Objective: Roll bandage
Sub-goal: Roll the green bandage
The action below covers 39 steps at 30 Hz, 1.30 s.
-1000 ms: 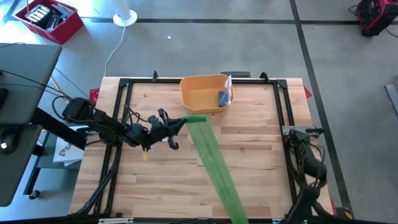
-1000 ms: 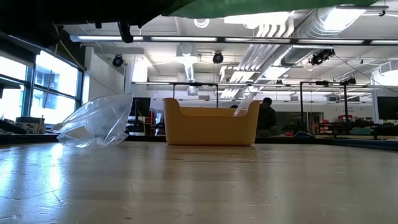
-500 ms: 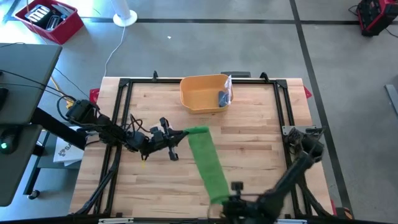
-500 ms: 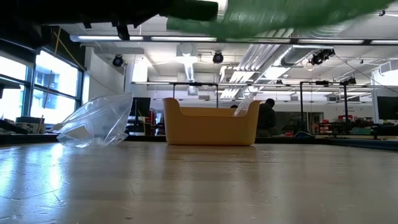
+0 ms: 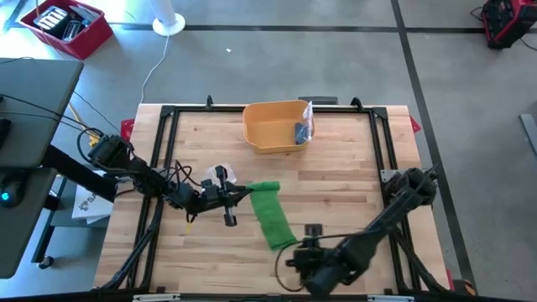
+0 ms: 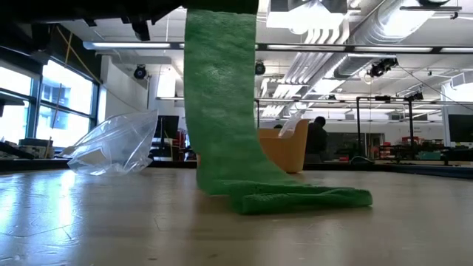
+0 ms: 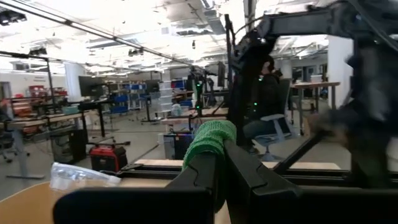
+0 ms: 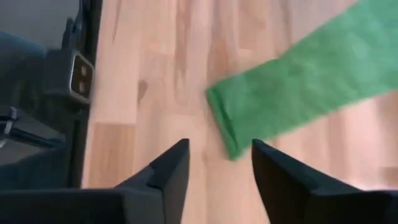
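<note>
I should grab the green bandage by its loose folded end (image 5: 284, 242) with my right gripper next. Then it can stretch the strip (image 5: 270, 208) out straight for rolling.
The green bandage (image 5: 270, 214) hangs from my left gripper (image 5: 245, 192), which is shut on its upper end above the middle of the table. It drops as a flat strip (image 6: 220, 103), and its lower end (image 6: 299, 198) lies folded on the wood. My right gripper (image 8: 214, 167) stands open just near of that lower end (image 8: 231, 134), high above the table and touching nothing. In the high view it shows near the front edge (image 5: 291, 257). My left gripper pinches the bandage's bunched upper end (image 7: 210, 138) between its two fingers. The fingers lie about level and come from the table's left. The strip hangs slack below the hold, with its lower end (image 5: 280, 241) resting on the table.
A yellow bin (image 5: 273, 126) holding a clear bag (image 5: 304, 124) stands at the far middle. Another crumpled clear plastic bag (image 6: 112, 145) lies by the left arm. A black frame (image 5: 382, 143) runs round the table top. Bare wood lies to the right.
My right gripper has come in from the near right with the bandage's near end, toward the left gripper, then opened and let go. The strip, first stretched slanting above the table, now hangs slack with that end fallen on the wood. My left gripper has shifted slightly toward the near edge.
</note>
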Tool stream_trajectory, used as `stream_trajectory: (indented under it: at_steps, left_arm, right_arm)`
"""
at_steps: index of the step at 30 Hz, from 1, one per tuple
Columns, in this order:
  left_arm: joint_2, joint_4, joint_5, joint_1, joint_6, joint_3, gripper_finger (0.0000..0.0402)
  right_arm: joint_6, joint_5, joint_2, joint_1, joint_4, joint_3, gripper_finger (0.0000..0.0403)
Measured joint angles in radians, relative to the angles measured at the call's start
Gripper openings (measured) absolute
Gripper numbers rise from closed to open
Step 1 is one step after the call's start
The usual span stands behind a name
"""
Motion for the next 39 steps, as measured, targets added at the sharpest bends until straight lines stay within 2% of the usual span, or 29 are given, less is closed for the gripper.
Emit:
stream_trajectory:
  at_steps: [2, 6, 9, 12, 14, 17, 19, 20, 25, 30, 33, 37, 39]
  left_arm:
    - [0.0, -0.004, 0.001, -0.009, 0.001, 0.0, 0.0005]
    - [0.001, -0.017, 0.029, -0.029, 0.026, 0.0, 0.0005]
    - [0.001, -0.007, 0.079, -0.046, 0.049, 0.0, 0.0005]
    - [0.001, -0.007, 0.112, -0.059, 0.067, 0.008, 0.0005]
    - [0.001, -0.019, 0.112, -0.064, 0.087, 0.028, 0.0005]
    - [0.002, -0.061, 0.097, -0.061, 0.12, 0.055, 0.0005]
    - [0.002, -0.092, 0.075, -0.052, 0.128, 0.067, 0.0005]
    - [0.002, -0.106, 0.062, -0.047, 0.126, 0.068, 0.0005]
    - [0.002, -0.176, 0.019, -0.023, 0.051, 0.068, 0.0005]
    - [0.002, -0.203, 0.015, -0.006, 0.015, 0.068, 0.0005]
    - [0.002, -0.209, 0.01, -0.001, 0.015, 0.068, 0.0005]
    - [0.002, -0.224, -0.056, -0.001, 0.031, 0.068, 0.0005]
    - [0.001, -0.25, -0.081, -0.001, 0.031, 0.068, 0.0005]
  right_arm:
    - [0.015, 0.078, -0.028, 0.025, -0.055, -0.001, 0.018]
    - [0.045, 0.324, -0.092, 0.086, -0.079, -0.055, 0.0185]
    - [0.19, 0.374, -0.192, 0.125, -0.044, -0.233, 0.0185]
    - [0.284, 0.398, -0.33, 0.152, 0.217, -0.482, 0.0185]
    - [0.222, 0.341, -0.398, 0.142, 0.522, -0.648, 0.0185]
    - [0.011, 0.135, -0.392, 0.093, 0.983, -0.834, 0.0185]
    - [-0.077, 0.034, -0.34, 0.053, 1.183, -0.889, 0.0185]
    - [-0.101, 0.012, -0.309, 0.033, 1.217, -0.894, 0.0185]
    - [-0.32, -0.039, -0.14, -0.06, 1.173, -0.83, 0.0185]
    - [-0.386, -0.157, -0.008, -0.164, 1.028, -0.722, 0.0177]
    - [-0.386, -0.248, 0.034, -0.209, 0.938, -0.649, 0.0132]
    - [-0.385, -0.371, 0.045, -0.219, 0.853, -0.593, 0.0023]
    - [-0.352, -0.424, 0.03, -0.196, 0.82, -0.572, 0.0014]
